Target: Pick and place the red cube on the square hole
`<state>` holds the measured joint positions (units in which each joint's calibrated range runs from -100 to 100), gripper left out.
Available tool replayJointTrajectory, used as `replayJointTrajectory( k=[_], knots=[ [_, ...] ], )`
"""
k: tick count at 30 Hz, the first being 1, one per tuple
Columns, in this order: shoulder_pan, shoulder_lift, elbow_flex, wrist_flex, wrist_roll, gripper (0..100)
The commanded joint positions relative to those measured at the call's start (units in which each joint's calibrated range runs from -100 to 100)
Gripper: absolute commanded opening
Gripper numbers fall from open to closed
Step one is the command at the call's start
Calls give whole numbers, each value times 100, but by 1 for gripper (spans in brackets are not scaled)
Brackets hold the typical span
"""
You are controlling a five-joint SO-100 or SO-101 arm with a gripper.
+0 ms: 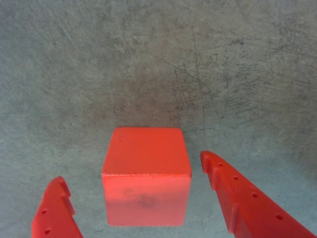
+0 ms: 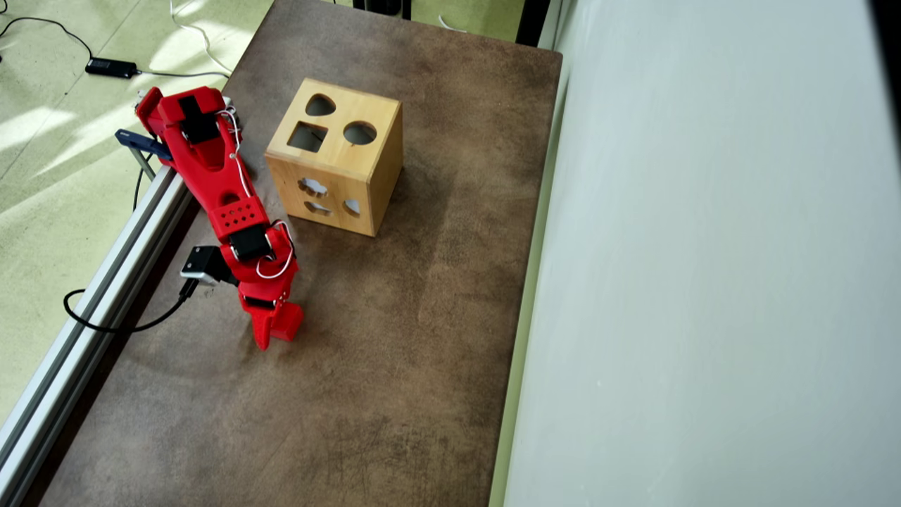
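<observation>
My gripper should next grab the red cube by its two opposite sides, so that the cube can be fitted into the square hole.
In the wrist view the red cube rests on the grey-brown table, between the two red fingers of my gripper. The gripper is open, with a gap on each side of the cube and neither finger touching it. Seen from overhead, the gripper points down at the table near the left edge, and the cube there blends with the red fingers. The square hole is a dark cutout in the top of the light wooden box, which stands farther up the table, apart from the gripper.
The box top also has a round hole and a rounded heart-like hole. An aluminium rail runs along the table's left edge, and a pale wall borders the right. Cables lie on the floor at left.
</observation>
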<state>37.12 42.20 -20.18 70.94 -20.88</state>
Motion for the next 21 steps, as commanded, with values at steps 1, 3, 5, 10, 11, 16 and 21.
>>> replayJointTrajectory(
  k=[1,3,5,10,11,16,21],
  knots=[
    [-12,-89,-129,-54,-15,40],
    [-12,-89,-129,-54,-15,40],
    [-12,-89,-129,-54,-15,40],
    [-19,-106,-129,-62,-15,40],
    [-19,-114,-129,-62,-15,40],
    [-27,-106,-138,-62,-15,40],
    [-49,-89,-138,-62,-20,38]
  ],
)
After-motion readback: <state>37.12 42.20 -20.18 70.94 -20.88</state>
